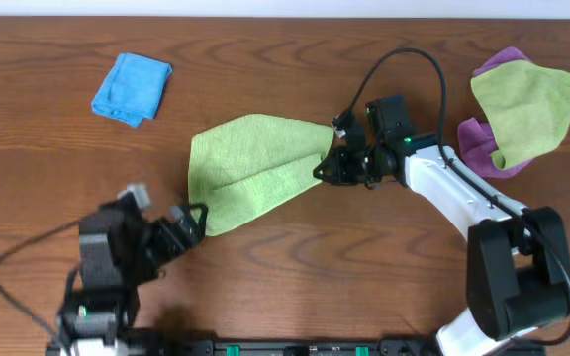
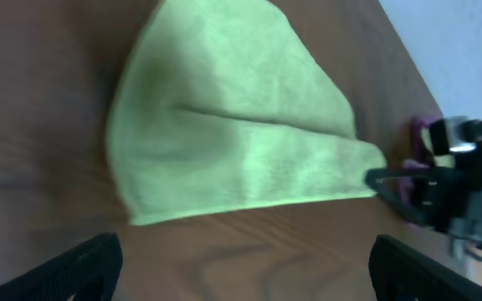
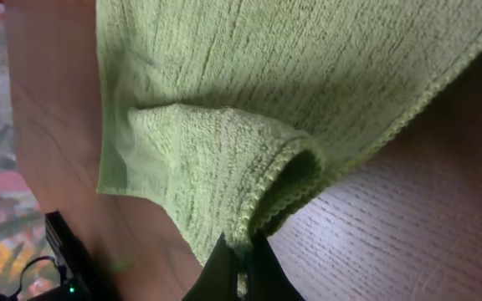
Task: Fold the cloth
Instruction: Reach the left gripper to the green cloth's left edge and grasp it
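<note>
The lime-green cloth should be grabbed next by its free near corner (image 1: 210, 231) (image 2: 138, 218) with the left gripper, to fold the cloth's edge over. The right gripper holds the opposite corner.
The lime-green cloth (image 1: 255, 168) lies mid-table, bunched into a fan shape that narrows to a point on its right. My right gripper (image 1: 323, 170) is shut on that right corner. The right wrist view shows the hem pinched between the fingers (image 3: 243, 259), with the cloth (image 3: 249, 84) rolled over beside them. My left gripper (image 1: 191, 220) is open and empty, just off the cloth's lower left corner. In the left wrist view the cloth (image 2: 233, 142) lies ahead of the spread fingers (image 2: 241, 267), apart from them. I cannot see the white tag.
A folded blue cloth (image 1: 132, 87) lies at the far left. A duller yellowish-green cloth (image 1: 527, 109) lies over a purple cloth (image 1: 478, 143) at the far right. The table is brown wood (image 1: 295, 257).
</note>
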Controlling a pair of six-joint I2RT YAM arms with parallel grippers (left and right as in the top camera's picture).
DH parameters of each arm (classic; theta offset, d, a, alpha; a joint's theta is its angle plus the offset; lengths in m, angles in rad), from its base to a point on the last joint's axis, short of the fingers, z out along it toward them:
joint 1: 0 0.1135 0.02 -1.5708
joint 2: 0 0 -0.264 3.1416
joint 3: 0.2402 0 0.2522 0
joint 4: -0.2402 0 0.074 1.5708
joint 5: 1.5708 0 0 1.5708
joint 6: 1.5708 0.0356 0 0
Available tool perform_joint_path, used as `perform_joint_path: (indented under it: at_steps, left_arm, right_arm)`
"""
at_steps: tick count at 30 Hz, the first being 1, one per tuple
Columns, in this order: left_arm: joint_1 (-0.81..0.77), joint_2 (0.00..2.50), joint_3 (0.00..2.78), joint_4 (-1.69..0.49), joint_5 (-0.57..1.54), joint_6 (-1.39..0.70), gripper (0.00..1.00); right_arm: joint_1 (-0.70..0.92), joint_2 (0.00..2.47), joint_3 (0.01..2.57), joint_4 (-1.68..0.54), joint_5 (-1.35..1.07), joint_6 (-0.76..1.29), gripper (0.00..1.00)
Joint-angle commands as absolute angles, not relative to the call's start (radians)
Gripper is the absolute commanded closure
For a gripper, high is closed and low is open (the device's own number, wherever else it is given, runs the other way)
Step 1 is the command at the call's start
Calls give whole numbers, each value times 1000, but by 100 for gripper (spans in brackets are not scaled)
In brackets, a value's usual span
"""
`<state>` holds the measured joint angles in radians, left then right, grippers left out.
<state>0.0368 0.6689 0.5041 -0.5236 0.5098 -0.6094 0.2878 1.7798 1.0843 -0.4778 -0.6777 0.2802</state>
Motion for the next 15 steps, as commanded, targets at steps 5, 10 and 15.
perform_joint_path:
  at_steps: [5,10,15]
  left_arm:
    - [32,1043,614,-477,702,-649,5]
    - [32,1215,614,-474,711,-793,5]
    - [32,1289,614,-470,729,-783,5]
  right_arm:
    - [296,1771,1089,-491,-682,265,99]
    - [296,1771,1089,-491,-682,265,99]
    - [296,1771,1089,-494,-682,265,99]
